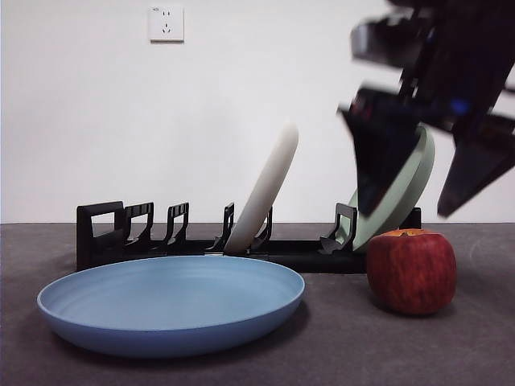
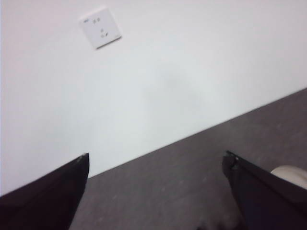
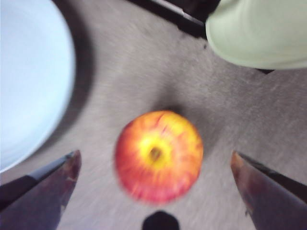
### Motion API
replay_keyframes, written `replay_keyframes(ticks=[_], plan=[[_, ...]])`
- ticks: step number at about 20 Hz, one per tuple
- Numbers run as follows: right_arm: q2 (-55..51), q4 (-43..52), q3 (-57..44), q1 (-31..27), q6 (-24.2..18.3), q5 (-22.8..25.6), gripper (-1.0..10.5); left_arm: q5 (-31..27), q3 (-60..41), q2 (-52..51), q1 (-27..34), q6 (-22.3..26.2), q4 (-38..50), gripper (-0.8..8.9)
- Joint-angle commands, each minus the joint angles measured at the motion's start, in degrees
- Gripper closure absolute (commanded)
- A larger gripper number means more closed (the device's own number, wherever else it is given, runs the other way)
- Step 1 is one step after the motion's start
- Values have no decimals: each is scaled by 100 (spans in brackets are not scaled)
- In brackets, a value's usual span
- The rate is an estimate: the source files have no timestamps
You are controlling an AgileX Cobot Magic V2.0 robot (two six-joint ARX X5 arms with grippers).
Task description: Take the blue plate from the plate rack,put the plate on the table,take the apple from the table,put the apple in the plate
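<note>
Next, my right gripper will pick up the apple around its round body (image 1: 411,277) to put it in the blue plate (image 1: 170,302).
The blue plate (image 1: 170,302) lies flat on the table (image 1: 338,354) in front of the plate rack (image 1: 161,241); its edge shows in the right wrist view (image 3: 29,76). The red apple (image 1: 411,269) stands on the table to the plate's right. My right gripper (image 1: 418,197) hangs just above the apple, jaws open wide; in its wrist view the apple (image 3: 159,155) sits between the open jaws of the right gripper (image 3: 156,163). My left gripper (image 2: 156,163) is open and empty, facing the wall and bare table.
A cream-white plate (image 1: 264,189) leans in the rack's middle slot. A pale green plate (image 1: 398,197) leans at the rack's right end, right behind the right gripper, and shows in the right wrist view (image 3: 259,31). A wall socket (image 1: 166,23) is behind.
</note>
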Motion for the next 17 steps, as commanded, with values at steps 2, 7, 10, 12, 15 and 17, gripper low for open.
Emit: replay_keyframes(ticks=[2,7,10,12,15,17], plan=[[638,321,17,15,-107,28,344,2,15,42,142,28,-424,345],[1316,468,17,15,-81,-11,361,7,15,42,153,15,-625,345],[1390,459,17,15,48,-7,767,4,15,42,153,15,-682,345],[1384,457,17,15,52,-4,953,2,15,42,157,17,-682,345],[1325,435,33,31,77,-7,956,7,15,42,229,17,-684,345],[1180,267,164,116,177,-13,956,13,15,42,297,20,-682,345]])
